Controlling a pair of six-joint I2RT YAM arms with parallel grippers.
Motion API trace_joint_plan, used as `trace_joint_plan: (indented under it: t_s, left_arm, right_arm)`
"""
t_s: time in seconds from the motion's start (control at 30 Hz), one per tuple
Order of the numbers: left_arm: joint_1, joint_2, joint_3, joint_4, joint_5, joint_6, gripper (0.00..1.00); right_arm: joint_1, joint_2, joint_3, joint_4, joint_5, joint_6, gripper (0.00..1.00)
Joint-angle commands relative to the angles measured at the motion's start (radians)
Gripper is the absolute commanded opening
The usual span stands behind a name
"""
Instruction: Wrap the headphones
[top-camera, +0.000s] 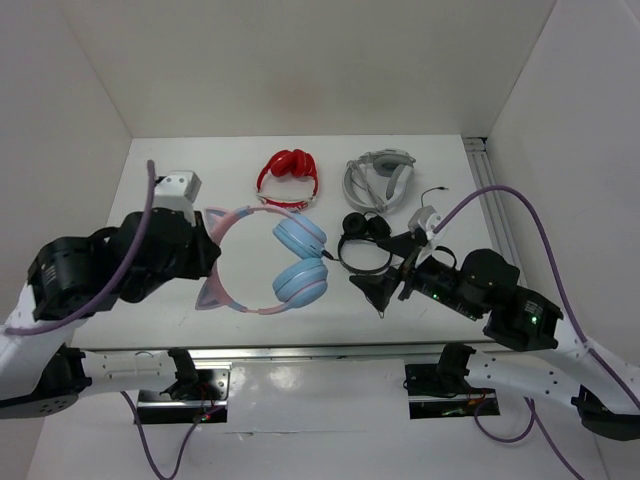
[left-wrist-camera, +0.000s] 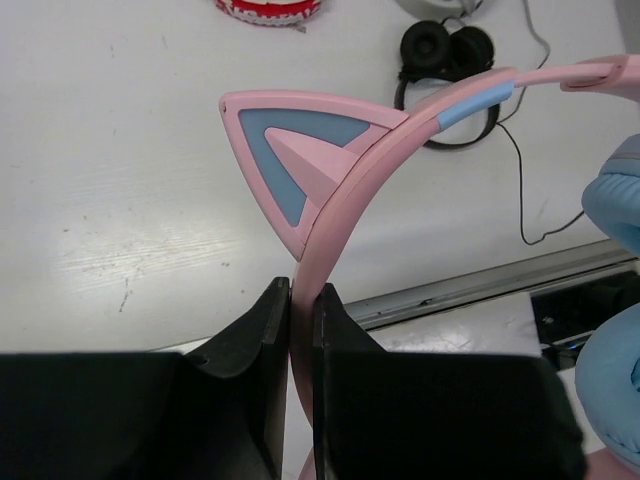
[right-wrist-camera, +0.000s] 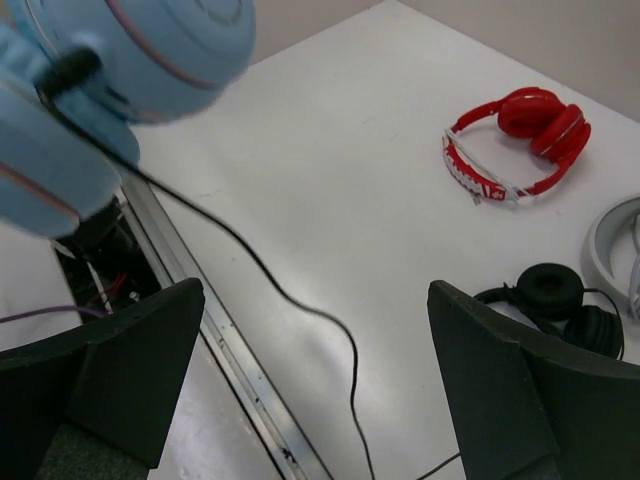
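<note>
I should next grab the cable (right-wrist-camera: 250, 262) with my right gripper by its loose part beyond the blue earcups, so the part beside the earcups stays free to wrap.
The headphones (top-camera: 300, 262) have light blue earcups and a pink headband with cat ears (left-wrist-camera: 300, 160). They are left of centre, near the table's front edge. My left gripper (top-camera: 208, 257) is shut on the pink headband (left-wrist-camera: 305, 262), just below one cat ear. A thin dark cable (right-wrist-camera: 250, 262) runs from the blue earcups (right-wrist-camera: 120, 60) down across the table, passing between the fingers of my right gripper (right-wrist-camera: 320, 390). That gripper (top-camera: 390, 285) is open, right of the earcups, and touches nothing.
A red pair (top-camera: 290, 175) and a grey-white pair (top-camera: 378, 180) lie at the back. A small black pair (top-camera: 365, 242) lies just beyond my right gripper. A metal rail (top-camera: 320, 350) edges the front. White walls enclose three sides.
</note>
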Motion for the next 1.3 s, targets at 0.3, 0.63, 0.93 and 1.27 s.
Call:
trace_joint_plan:
  t_s: [0.3,0.63,0.93,1.27]
  left_arm:
    - [0.003,0.001,0.114,0.15,0.113,0.04,0.0]
    - [0.003,-0.051,0.206,0.188,0.142,-0.022,0.0]
    - [0.003,-0.071,0.252,0.19,-0.001,-0.129,0.0]
    - [0.003,-0.009,0.206,0.084,-0.386,-0.252,0.0]
  right_arm:
    - [-0.002,0.149,-0.141,0.266,0.204,0.017,0.85]
    - [-0.002,0.057,-0.329,0.473,0.149,0.071,0.48]
    - [-0.002,0.135,-0.472,0.614,0.104,0.117,0.48]
    - [-0.002,0.085,-0.489,0.507,0.212,0.202,0.0]
